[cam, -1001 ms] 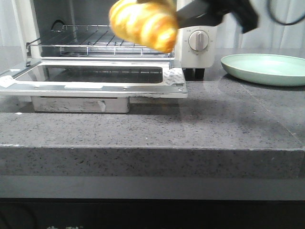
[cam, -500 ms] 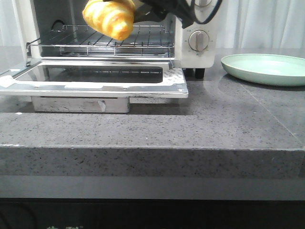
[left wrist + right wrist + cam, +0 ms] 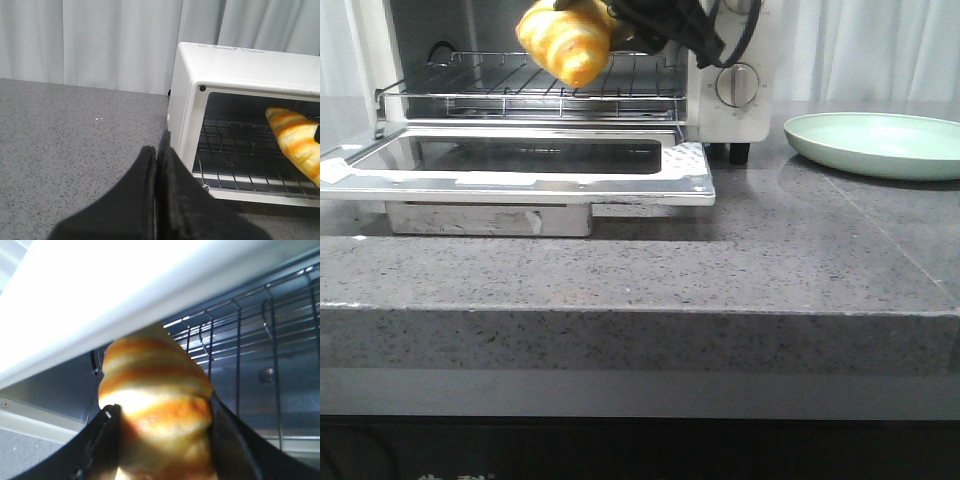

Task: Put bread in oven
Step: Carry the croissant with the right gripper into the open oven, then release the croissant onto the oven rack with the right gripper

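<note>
I would leave the bread lying on the wire rack if I opened my right gripper now, because the bread's lower edge is over the rack inside the oven's opening.
The bread (image 3: pixel 565 40) is a glossy golden-yellow croissant with orange-brown ridges. My right gripper (image 3: pixel 610 25) is shut on it and holds it in the air above the wire rack (image 3: pixel 530 85), at the mouth of the white oven (image 3: pixel 740 110). The oven's glass door (image 3: pixel 520 165) lies open and flat. In the right wrist view the bread (image 3: pixel 157 405) sits between the two black fingers, under the oven's top edge. In the left wrist view my left gripper (image 3: pixel 157 155) is shut and empty, beside the oven's left wall (image 3: pixel 187 110); the bread (image 3: pixel 295 140) shows inside.
A pale green round plate (image 3: pixel 875 145) lies on the grey stone counter (image 3: pixel 770 260) to the right of the oven. The oven's knobs (image 3: pixel 737 85) face front on its right panel. White curtains hang behind.
My right gripper carried the bread left from beside the knob panel to the oven opening, then shifted it slightly right and deeper over the rack. The left gripper has not moved.
</note>
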You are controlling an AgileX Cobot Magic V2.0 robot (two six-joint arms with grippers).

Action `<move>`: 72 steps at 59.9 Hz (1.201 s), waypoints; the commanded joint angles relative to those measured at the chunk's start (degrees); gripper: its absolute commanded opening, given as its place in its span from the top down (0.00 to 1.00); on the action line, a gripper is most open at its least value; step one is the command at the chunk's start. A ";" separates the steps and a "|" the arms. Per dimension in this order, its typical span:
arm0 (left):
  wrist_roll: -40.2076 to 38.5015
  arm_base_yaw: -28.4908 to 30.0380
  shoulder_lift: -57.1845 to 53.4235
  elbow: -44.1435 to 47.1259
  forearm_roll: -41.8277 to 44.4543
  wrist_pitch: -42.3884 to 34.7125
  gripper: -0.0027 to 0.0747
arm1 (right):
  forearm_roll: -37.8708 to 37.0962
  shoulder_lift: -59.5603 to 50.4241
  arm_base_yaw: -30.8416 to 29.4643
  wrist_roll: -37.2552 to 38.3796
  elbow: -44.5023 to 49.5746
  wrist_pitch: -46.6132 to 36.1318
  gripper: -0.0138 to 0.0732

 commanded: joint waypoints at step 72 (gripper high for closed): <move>-0.55 0.04 -0.16 -1.57 -0.46 -4.42 0.99 | 0.26 -12.27 0.09 -4.96 7.38 0.35 0.22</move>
